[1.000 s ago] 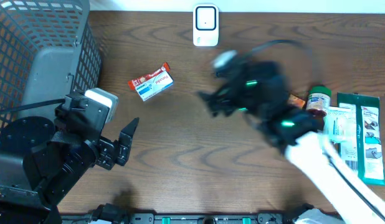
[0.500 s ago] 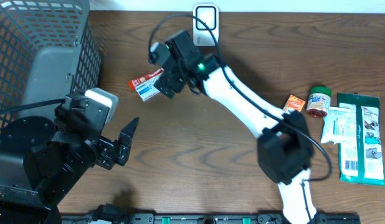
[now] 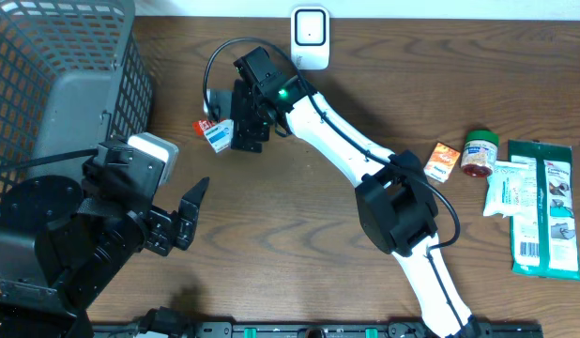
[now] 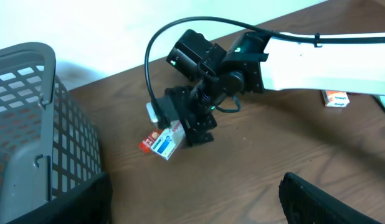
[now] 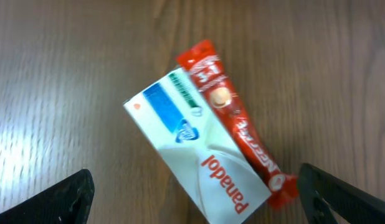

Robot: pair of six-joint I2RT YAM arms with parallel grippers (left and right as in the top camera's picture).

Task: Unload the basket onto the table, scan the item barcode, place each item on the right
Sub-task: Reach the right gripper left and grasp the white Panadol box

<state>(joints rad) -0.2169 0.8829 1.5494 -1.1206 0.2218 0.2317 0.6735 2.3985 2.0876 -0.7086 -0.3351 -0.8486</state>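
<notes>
The robot's right gripper should grab the box by its long sides near the Panadol lettering (image 5: 218, 176), so that the box's blue-patch end and broad sides stay free for scanning.
A white Panadol box (image 5: 192, 149) with a blue patch lies flat on the wooden table, and a red Nescafé 3-in-1 coffee sachet (image 5: 233, 127) rests against its long side. My right gripper (image 5: 202, 199) hovers directly over them, open, one finger on each side and nothing between. Overhead, the right gripper (image 3: 239, 127) covers most of the box (image 3: 215, 137). The white scanner (image 3: 310, 38) stands at the table's back edge. My left gripper (image 3: 182, 221) sits open at the front left, well apart from the box (image 4: 166, 142). No barcode shows on the box's upper face.
A grey plastic basket (image 3: 46, 75) fills the back left corner. At the right edge lie a small orange box (image 3: 444, 160), a green-lidded jar (image 3: 480, 153) and flat packets (image 3: 543, 207). The right arm's white links (image 3: 346, 141) span the middle of the table.
The right arm swung from the right side across to the left, ending over the Panadol box and red sachet. The left arm stayed put.
</notes>
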